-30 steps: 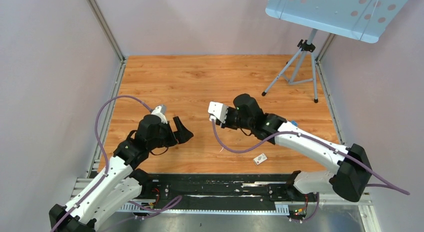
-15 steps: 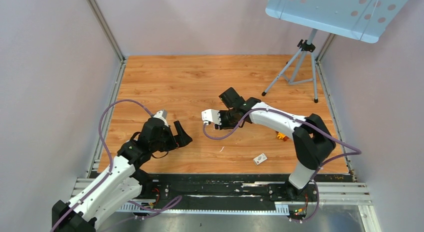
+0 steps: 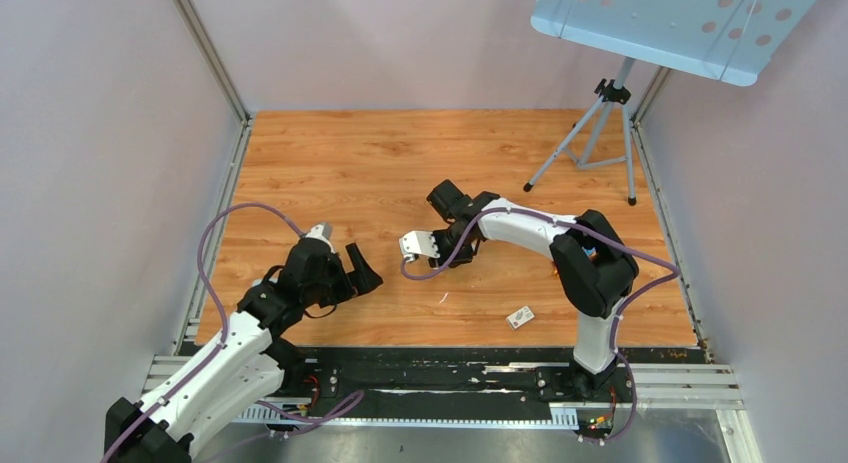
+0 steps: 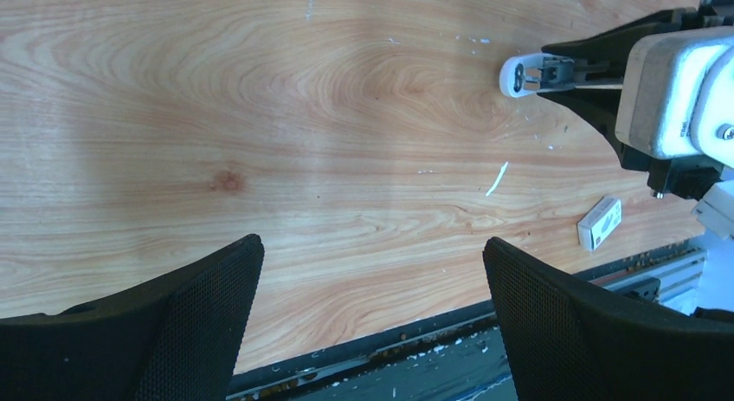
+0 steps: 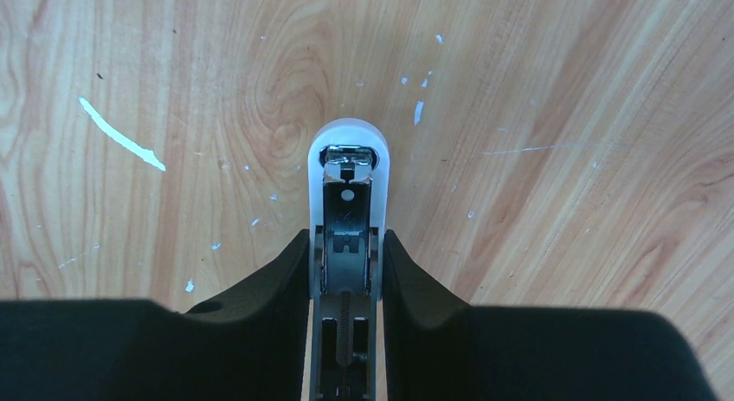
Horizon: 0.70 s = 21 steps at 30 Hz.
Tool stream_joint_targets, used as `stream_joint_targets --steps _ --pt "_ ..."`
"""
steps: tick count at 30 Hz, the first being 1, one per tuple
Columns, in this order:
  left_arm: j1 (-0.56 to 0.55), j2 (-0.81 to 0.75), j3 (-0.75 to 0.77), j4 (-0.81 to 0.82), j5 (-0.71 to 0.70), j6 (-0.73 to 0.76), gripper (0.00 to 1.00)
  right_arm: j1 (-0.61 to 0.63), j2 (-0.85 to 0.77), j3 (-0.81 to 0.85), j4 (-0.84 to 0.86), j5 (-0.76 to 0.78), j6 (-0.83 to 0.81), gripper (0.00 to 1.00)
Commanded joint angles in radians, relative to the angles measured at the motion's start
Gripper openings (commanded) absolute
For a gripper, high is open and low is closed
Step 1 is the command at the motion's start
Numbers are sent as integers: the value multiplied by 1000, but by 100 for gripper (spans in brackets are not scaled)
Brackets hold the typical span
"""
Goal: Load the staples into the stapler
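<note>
My right gripper opens now, since the stapler [image 5: 348, 189] would land on the flat, empty wood that its nose is low over.
My right gripper [image 5: 346, 238] is shut on the stapler [image 5: 348, 189], a slim white-and-silver one. Its rounded white nose points away from me, low over the wood. Its dark metal inner channel and spring face up between my fingers. In the top view the right gripper [image 3: 441, 249] sits mid-table under its white wrist camera, which hides the stapler. The left wrist view shows the stapler's nose [image 4: 524, 74] at the upper right. My left gripper [image 3: 364, 269] is open and empty to the stapler's left, its jaws wide apart over bare wood [image 4: 372, 254]. No staples are in view.
A small white box with grey markings [image 3: 520, 317] lies near the front edge and also shows in the left wrist view [image 4: 600, 223]. A thin white sliver [image 3: 443, 297] lies on the wood. A tripod [image 3: 598, 133] stands at the back right. The black front rail [image 3: 430, 368] borders the table.
My right arm has moved down, carrying the stapler lower over the table's middle. The left gripper has shifted slightly and stays open.
</note>
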Motion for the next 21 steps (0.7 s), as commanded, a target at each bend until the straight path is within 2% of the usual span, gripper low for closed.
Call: stream_joint_targets --steps 1,9,13,21 --pt "10 -15 -8 -19 -95 -57 100 -6 6 20 -27 9 -35 22" --pt "15 -112 -9 -163 -302 -225 100 5 -42 -3 8 36 -16 39" --pt "17 -137 16 -248 -372 -266 100 12 -84 -14 9 32 -13 51" --pt "18 -122 114 -389 -536 -317 100 31 -252 -34 50 -20 85 53"
